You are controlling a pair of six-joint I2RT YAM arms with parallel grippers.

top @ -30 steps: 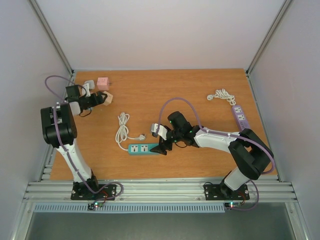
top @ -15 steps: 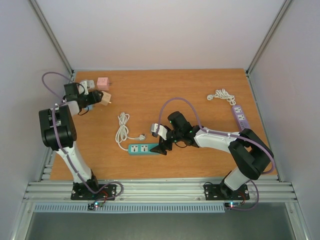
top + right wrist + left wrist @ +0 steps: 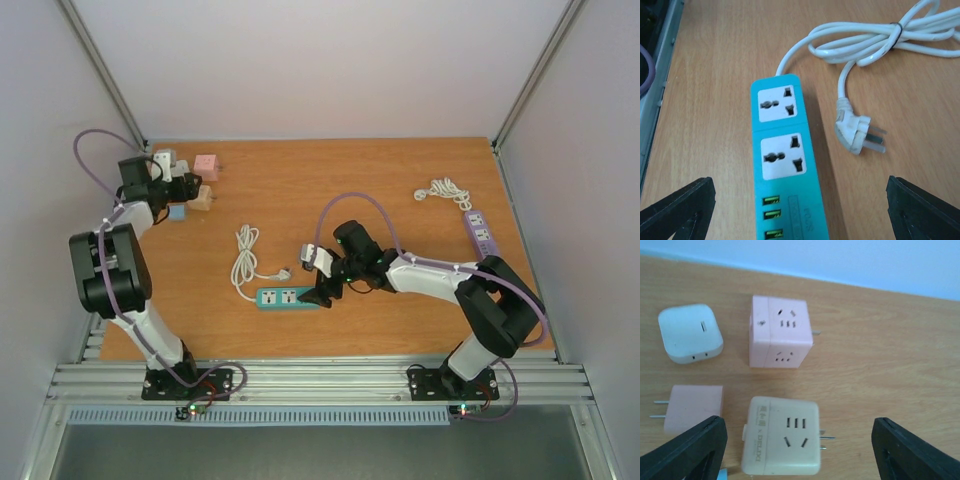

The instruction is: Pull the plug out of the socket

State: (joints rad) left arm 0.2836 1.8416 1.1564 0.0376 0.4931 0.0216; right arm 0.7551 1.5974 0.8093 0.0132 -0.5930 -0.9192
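Note:
The fingers of the robot's right gripper are above the teal power strip (image 3: 785, 165), so it isn't time to close yet: the gripper needs to go down first, then close on the power strip.
A teal power strip (image 3: 785, 165) lies on the wooden table, and both of its sockets are empty. A white plug (image 3: 857, 132) lies loose beside it with its prongs bare, its cable (image 3: 875, 40) coiled beyond. My right gripper (image 3: 800, 210) is open and straddles the strip's USB end without touching it. It also shows in the top view (image 3: 322, 294). My left gripper (image 3: 797, 450) is open over a cream cube adapter (image 3: 781, 442), which lies between the fingers. A pink cube adapter (image 3: 780, 332) lies just beyond.
A white adapter (image 3: 690, 333) and a pink two-prong adapter (image 3: 692, 408) lie to the left of the cubes. A purple power strip (image 3: 482, 232) with a coiled white cable (image 3: 443, 190) lies at the far right. The enclosure wall stands close behind the adapters.
My left arm has risen, and its gripper has moved only slightly sideways. The right arm has barely moved.

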